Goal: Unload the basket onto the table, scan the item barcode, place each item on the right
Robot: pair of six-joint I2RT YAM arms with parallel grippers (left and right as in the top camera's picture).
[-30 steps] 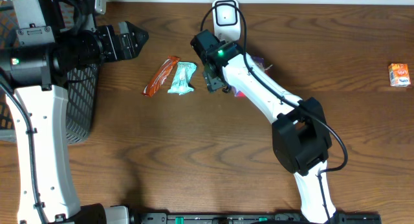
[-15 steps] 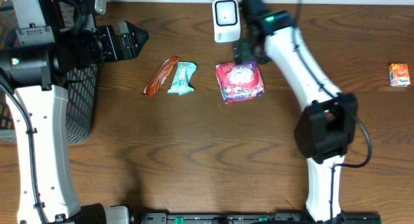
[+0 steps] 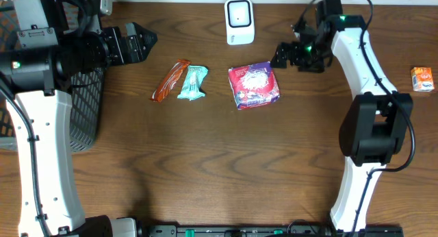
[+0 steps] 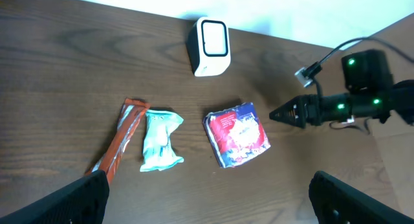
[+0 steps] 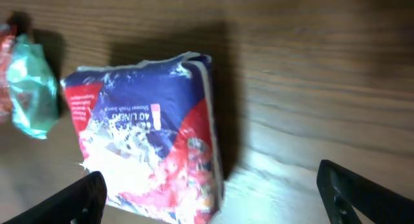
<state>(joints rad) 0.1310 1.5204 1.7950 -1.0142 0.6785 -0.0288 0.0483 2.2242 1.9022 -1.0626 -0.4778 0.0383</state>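
I will next use my right gripper to grab the packet by its nearest side edge, so its broad sides stay uncovered to scan at the barcode scanner (image 3: pixel 239 21).
A red, white and blue packet (image 3: pixel 254 86) lies flat on the wooden table below the white barcode scanner (image 3: pixel 239 21). My right gripper (image 3: pixel 279 57) hovers just right of the packet, open and empty. In the right wrist view the packet (image 5: pixel 149 159) fills the lower left between the open right gripper (image 5: pixel 217 197) fingers, untouched. My left gripper (image 3: pixel 144 42) is open at the far left, above the table. Its wrist view shows the scanner (image 4: pixel 211 39), the packet (image 4: pixel 237 134) and the left gripper (image 4: pixel 208 198) with nothing in it.
A teal wrapper (image 3: pixel 194 83) and an orange bar (image 3: pixel 170 80) lie side by side left of the packet. A small orange box (image 3: pixel 422 79) sits at the far right edge. A black mesh basket (image 3: pixel 85 107) stands at the left, under the left arm.
My right arm has swung from over the packet, past the scanner, to the packet's right. The packet now lies uncovered on the table. The left arm has not moved.
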